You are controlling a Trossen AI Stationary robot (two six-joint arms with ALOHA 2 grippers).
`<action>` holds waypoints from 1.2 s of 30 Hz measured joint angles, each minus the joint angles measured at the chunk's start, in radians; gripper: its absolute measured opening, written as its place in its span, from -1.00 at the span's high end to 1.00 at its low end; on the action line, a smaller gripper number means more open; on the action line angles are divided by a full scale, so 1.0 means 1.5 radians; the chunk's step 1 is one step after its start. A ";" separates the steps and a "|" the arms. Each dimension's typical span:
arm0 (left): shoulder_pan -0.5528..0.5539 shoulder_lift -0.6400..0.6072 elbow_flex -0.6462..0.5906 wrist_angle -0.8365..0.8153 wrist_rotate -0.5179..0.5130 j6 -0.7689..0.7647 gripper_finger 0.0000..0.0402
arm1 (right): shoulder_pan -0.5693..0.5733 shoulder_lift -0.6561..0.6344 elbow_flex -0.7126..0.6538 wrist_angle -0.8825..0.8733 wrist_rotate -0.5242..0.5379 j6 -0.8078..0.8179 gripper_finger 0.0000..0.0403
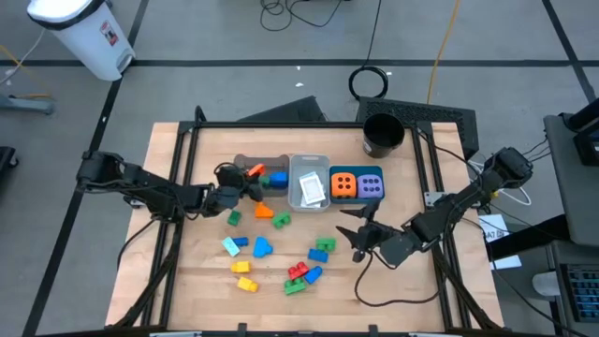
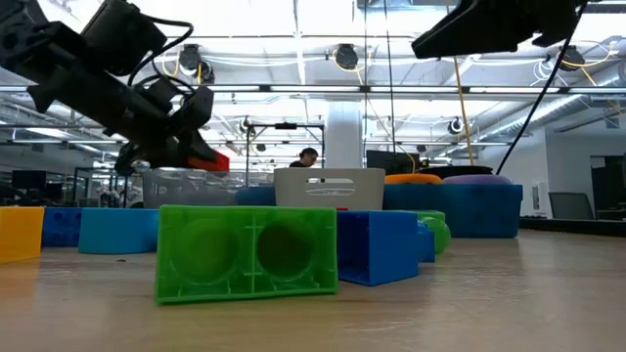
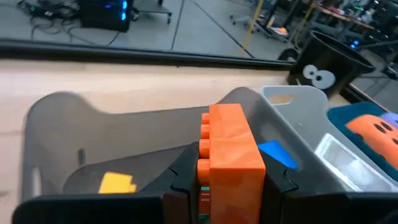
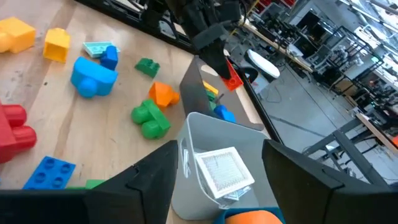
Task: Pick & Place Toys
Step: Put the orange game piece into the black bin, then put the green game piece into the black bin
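The orange brick (image 3: 231,155) hangs inside the grey bin's (image 3: 143,134) sides in the left wrist view and would remain in the grey bin, so now my left gripper opens.
My left gripper (image 1: 249,176) reaches in from the table's left and is shut on an orange brick (image 3: 231,149), just above the grey bin (image 1: 271,159). A yellow brick (image 3: 116,182) and a blue brick (image 3: 277,154) lie inside that bin. My right gripper (image 1: 351,232) hovers open near the table's right side, short of the clear bin (image 4: 205,134), which holds a white card (image 4: 221,168). Several loose bricks lie on the table, among them a blue one (image 1: 262,246), a red one (image 1: 298,271) and a green one (image 2: 246,251). My left gripper pinches the orange brick by two opposite sides (image 3: 249,177) between its two fingers. The fingers come nearly level from the table's left, tipped a little down. The brick is lifted clear over the grey bin's open top, its studs facing sideways.
A teal bin (image 1: 372,171) right of the clear bin holds an orange dotted cube (image 1: 343,185) and a purple one (image 1: 371,186). A black round cup (image 1: 382,134) stands at the far right. Black frame rails run along the table's sides.
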 joint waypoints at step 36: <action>0.006 0.000 0.000 0.003 0.015 -0.039 -0.66 | -0.078 0.118 0.000 0.026 -0.332 0.133 -0.11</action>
